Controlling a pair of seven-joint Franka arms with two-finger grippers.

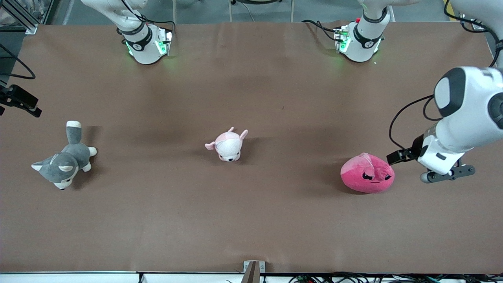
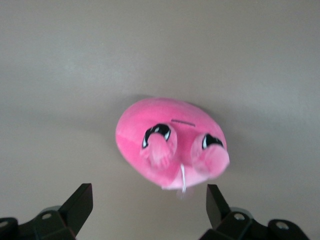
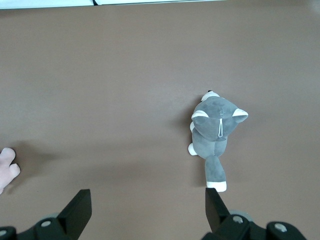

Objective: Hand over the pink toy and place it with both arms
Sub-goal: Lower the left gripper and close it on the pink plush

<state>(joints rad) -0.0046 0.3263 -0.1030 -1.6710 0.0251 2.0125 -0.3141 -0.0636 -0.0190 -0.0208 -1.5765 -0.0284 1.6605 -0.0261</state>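
I should take hold of the pink toy by one floppy ear [image 2: 160, 153] with my left gripper next, which keeps the pink toy's other ear [image 2: 212, 160] free for the handover.
The pink toy [image 1: 368, 173] lies on the brown table [image 1: 251, 220] toward the left arm's end, its dark eyes facing the front camera. My left gripper [image 1: 394, 157] is high above it, pointing down at it. In the left wrist view the toy [image 2: 170, 142] lies just ahead of the gripper [image 2: 149, 192], whose jaws stand wide open and empty. My right gripper [image 3: 147, 197] is open and empty, high over the table, and it shows at the left edge of the front view.
A pale pink-and-white animal plush [image 1: 228, 146] sits mid-table. A grey-and-white dog plush [image 1: 65, 158] lies toward the right arm's end and also shows in the right wrist view [image 3: 215, 135].
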